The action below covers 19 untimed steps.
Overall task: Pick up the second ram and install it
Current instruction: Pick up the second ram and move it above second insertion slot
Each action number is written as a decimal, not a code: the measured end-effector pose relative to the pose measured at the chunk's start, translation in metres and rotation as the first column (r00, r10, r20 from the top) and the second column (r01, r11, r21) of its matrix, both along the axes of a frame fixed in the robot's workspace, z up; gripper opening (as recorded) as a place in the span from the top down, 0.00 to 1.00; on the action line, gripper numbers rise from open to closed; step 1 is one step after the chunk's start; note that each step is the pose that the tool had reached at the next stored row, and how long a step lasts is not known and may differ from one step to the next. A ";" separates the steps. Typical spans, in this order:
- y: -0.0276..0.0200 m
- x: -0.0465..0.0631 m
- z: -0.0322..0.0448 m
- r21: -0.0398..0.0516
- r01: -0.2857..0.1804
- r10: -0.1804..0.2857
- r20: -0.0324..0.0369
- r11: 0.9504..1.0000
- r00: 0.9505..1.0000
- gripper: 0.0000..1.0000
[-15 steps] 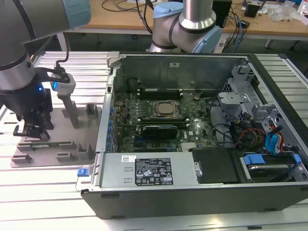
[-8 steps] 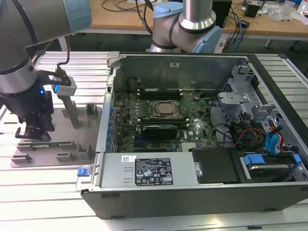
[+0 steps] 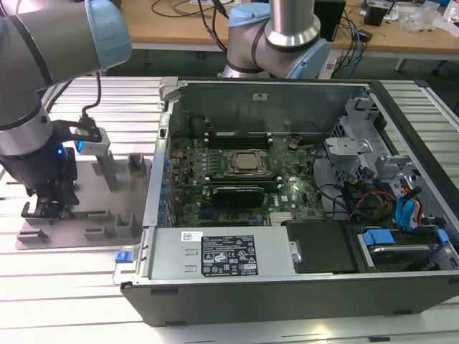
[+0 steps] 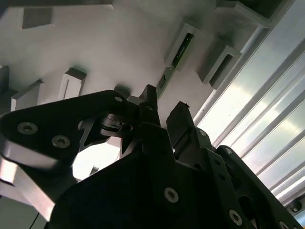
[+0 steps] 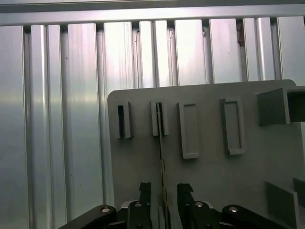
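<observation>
The gripper grabs the second ram by its exposed long edge point(image 5: 165, 195) next, and the ram's contact edge stays free to enter the slot.
The second ram point(image 5: 161, 143) stands on edge in a slotted holder of the grey tray point(image 5: 214, 167), seen as a thin line in the first wrist view. In the second wrist view its green edge point(image 4: 180, 48) sticks out of the holder. My gripper point(image 5: 164, 192) is down at the tray and open. One black finger point(image 5: 144, 193) is on each side of the stick, with a small gap on both sides. The exterior view shows the gripper point(image 3: 47, 208) low over the tray point(image 3: 97, 179) at that view's left.
An open computer case point(image 3: 287, 236) lies to the exterior view's right of the tray, with its motherboard, silver processor point(image 3: 247, 162) and memory slots point(image 3: 237, 137) exposed. Several empty grey holders point(image 5: 188, 130) stand on the tray. Ribbed aluminium table point(image 5: 57, 119) surrounds it.
</observation>
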<state>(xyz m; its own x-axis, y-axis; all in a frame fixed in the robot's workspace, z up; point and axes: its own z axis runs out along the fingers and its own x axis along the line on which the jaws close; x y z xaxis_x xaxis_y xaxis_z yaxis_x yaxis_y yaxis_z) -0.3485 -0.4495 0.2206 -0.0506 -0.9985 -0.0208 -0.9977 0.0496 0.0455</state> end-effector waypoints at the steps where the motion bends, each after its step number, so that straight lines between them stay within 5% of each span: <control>1: -0.0007 -0.001 -0.0025 0.001 0.000 0.000 0.000 1.000 1.000 0.66; 4: -0.0011 -0.006 -0.0091 0.019 -0.012 0.012 0.000 1.000 1.000 0.66; 13: -0.0011 -0.006 -0.0159 0.012 -0.037 0.037 0.000 0.999 0.999 0.67; 15: -0.0011 -0.006 -0.0159 0.012 -0.037 0.037 0.000 0.999 0.999 0.87; 19: -0.0011 -0.006 -0.0159 0.012 -0.037 0.037 0.000 0.999 0.999 0.90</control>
<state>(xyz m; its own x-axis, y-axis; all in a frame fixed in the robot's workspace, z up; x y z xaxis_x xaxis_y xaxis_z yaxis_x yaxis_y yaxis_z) -0.3548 -0.4507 0.2047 -0.0133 -0.9994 -0.0327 -0.9989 0.0118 0.0462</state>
